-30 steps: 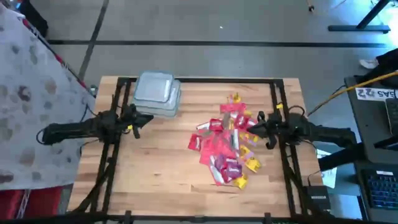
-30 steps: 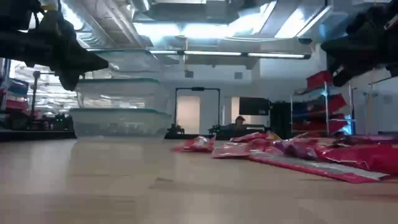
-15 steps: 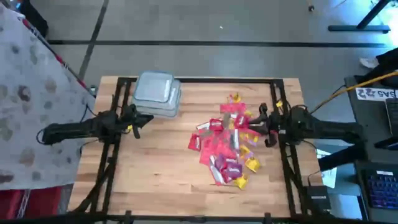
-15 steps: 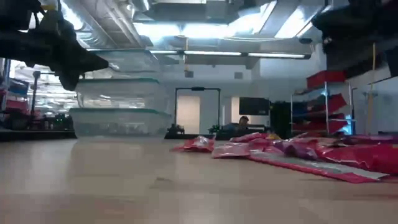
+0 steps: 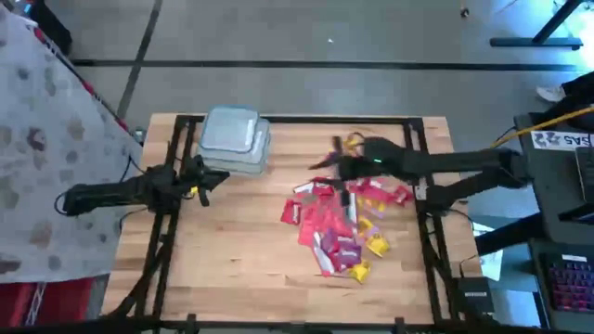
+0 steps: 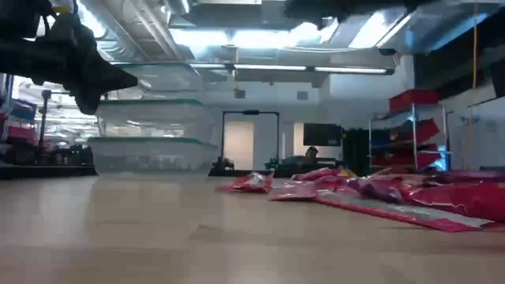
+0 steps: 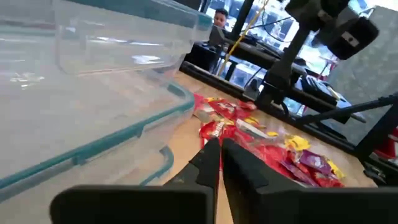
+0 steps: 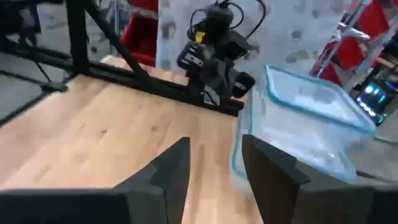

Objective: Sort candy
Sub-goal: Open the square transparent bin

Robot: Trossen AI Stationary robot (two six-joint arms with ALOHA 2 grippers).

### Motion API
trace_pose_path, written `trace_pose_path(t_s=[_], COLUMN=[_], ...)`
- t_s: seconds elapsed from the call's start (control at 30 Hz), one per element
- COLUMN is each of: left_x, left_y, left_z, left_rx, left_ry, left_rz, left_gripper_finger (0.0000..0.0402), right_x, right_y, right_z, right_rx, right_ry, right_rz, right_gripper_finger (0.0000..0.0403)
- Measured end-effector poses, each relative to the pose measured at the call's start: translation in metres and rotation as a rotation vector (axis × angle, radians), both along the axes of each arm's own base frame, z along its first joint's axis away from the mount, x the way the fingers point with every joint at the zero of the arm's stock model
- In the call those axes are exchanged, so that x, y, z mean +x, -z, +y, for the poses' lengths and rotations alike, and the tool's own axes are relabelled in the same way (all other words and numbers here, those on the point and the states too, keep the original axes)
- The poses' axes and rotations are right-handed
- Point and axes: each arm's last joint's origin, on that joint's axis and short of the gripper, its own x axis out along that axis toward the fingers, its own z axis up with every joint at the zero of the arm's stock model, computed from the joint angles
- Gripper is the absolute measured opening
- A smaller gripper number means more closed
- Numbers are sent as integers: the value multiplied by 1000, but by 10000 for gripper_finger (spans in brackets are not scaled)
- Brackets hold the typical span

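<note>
My right gripper grabs the top clear tub [image 5: 228,128] by its rim next, to get a container for sorting the candy.
The candy [image 5: 339,221] lies in a loose pile of red, pink, magenta and yellow packets on the wooden table, right of its middle; it also shows in the left wrist view [image 7: 261,138] and the low view [image 6: 379,193]. My right gripper [image 5: 317,166] hangs open above the pile's far left edge and points toward the table's left side; its two fingers [image 8: 174,167] stand apart over bare wood with nothing between them. My left gripper [image 5: 213,177] waits shut at the table's left side, level, beside the clear tubs; its fingers [image 7: 217,163] point at the pile.
A stack of clear plastic tubs [image 5: 234,139] with teal rims stands at the far left of the table, close to my left gripper [image 8: 214,74]. Black frame rails [image 5: 419,199] run along the table's sides. Bare wood [image 5: 232,246] lies left of and nearer than the pile.
My right arm has swung out from the table's right edge toward the left and upward. It now reaches over the far part of the candy pile, and in the low view it has risen to the picture's top. The candy has not moved.
</note>
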Motion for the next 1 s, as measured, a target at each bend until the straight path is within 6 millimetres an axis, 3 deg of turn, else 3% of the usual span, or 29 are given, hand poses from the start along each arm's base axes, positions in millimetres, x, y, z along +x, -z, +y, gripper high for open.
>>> trace_pose_path(t_s=[0.27,0.4,0.53,0.77,1.0], left_x=[0,0,0,0,0], left_y=[0,0,0,0,0], left_z=[0,0,0,0,0], left_rx=[0,0,0,0,0], left_ry=[0,0,0,0,0], left_rz=[1,-1,0,1,0], left_gripper_finger=[0,0,0,0,0], right_x=[76,101,115,132,149], right_y=[-31,-40,-46,-31,1], right_z=[-16,-29,-46,-69,-88], right_rx=[-136,-179,-192,-283,-356], right_ry=[-58,-55,-33,-33,-49], right_rz=[143,168,187,198,220], right_gripper_finger=[136,144,184,265,260])
